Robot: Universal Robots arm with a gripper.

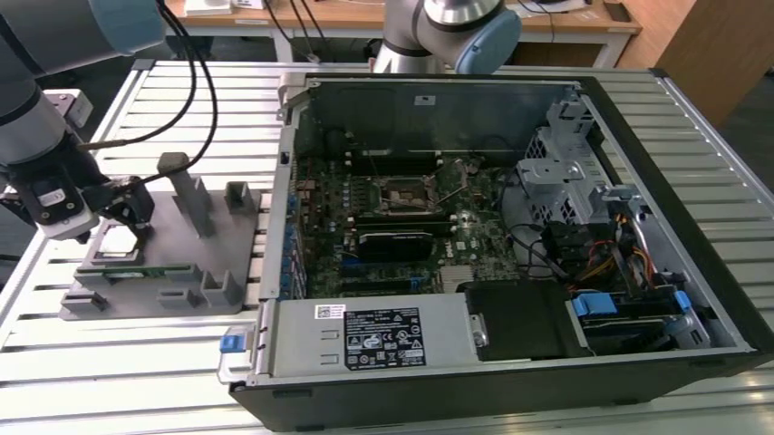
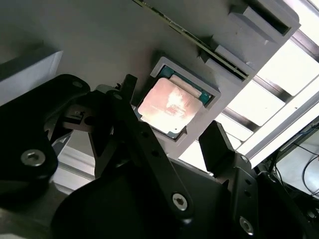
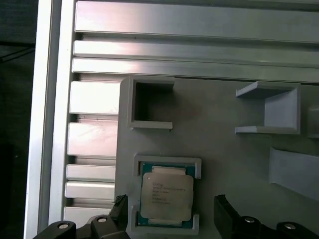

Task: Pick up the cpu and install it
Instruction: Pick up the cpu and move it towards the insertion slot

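Observation:
My gripper next needs to grab the cpu by its open side edges between the brackets, because grey brackets wrap both ends of the cpu.
The cpu is a small square chip with a pale metal top, lying flat in its nest on the grey holder plate at the exterior view's left. Both wrist views show the cpu seated in that recess. My gripper hangs just above it, open, and holds nothing. In the wrist views the gripper straddles the chip, one black finger on each side and a gap to the chip. The bare socket sits on the motherboard inside the open computer case.
A green memory stick lies in a slot on the holder plate, beside grey upright posts. The case holds a black cooler block, cables and a power supply. Everything rests on a slatted metal table.

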